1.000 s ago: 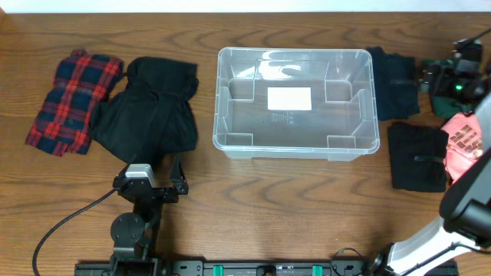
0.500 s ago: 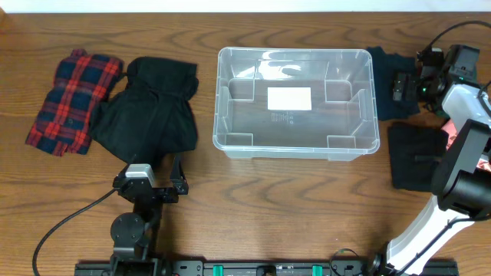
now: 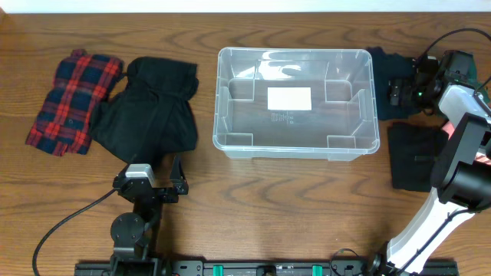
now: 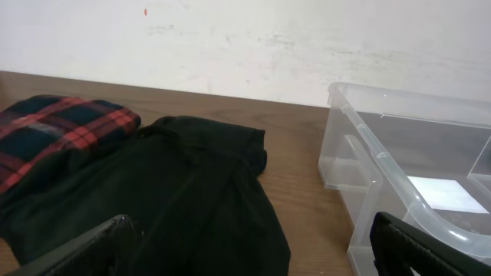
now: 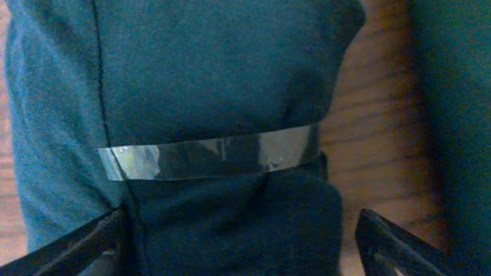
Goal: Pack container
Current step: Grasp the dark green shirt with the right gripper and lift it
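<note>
The dark teal garment's free side edge is between my low, open fingers, so it is now time for my right gripper to close. Closing now would catch the garment.
The clear, lidless container stands mid-table with a white label on its base; nothing lies in it. It also shows in the left wrist view. My right gripper is open and hovers low over a dark teal folded garment just right of the container. In the right wrist view its jaws straddle this garment, which has a clear tape band around it. My left gripper is open and empty near the front left, facing a black garment, which also shows in the left wrist view.
A red plaid garment lies at the far left, touching the black one. A black folded garment lies at the front right. A pink item is mostly hidden behind my right arm. A wall stands behind the table.
My right arm has swung left from the table's right edge to above the dark teal garment beside the container. The left arm has not moved.
</note>
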{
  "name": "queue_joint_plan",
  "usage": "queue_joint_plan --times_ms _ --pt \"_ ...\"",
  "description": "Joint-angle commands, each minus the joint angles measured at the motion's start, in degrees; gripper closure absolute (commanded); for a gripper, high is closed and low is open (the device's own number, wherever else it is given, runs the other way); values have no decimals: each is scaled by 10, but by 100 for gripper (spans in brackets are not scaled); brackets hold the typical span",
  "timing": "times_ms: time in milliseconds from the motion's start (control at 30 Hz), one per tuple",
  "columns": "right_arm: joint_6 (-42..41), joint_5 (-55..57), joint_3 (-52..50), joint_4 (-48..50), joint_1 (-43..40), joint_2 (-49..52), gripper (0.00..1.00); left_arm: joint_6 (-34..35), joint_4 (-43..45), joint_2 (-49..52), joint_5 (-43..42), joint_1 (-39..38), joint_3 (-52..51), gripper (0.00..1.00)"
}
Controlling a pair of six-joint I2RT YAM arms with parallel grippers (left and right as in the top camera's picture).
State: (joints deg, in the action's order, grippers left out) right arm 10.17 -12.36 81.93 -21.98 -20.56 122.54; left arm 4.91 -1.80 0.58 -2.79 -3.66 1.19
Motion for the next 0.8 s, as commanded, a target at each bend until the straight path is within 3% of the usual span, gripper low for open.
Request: queue_joint_plan --times_ms 0,100,267,367,467,767 --pt "-33 4 3 -2 -5 26 32 1 -21 -4 9 -3 -10 2" --pt "-33 -8 3 -8 -5 26 56 1 -21 -4 9 -3 -10 2" --pt "-33 -8 4 -32 -8 25 61 1 -21 -4 9 -3 -10 2" --pt "-33 -8 4 -44 -11 22 72 1 -21 -4 9 -3 -10 2" --pt "-33 -12 5 -44 -17 15 99 1 -21 -4 9 -3 -10 2" --pt "-43 -51 28 -45 -22 -56 99 1 -21 -4 9 -3 -10 2"
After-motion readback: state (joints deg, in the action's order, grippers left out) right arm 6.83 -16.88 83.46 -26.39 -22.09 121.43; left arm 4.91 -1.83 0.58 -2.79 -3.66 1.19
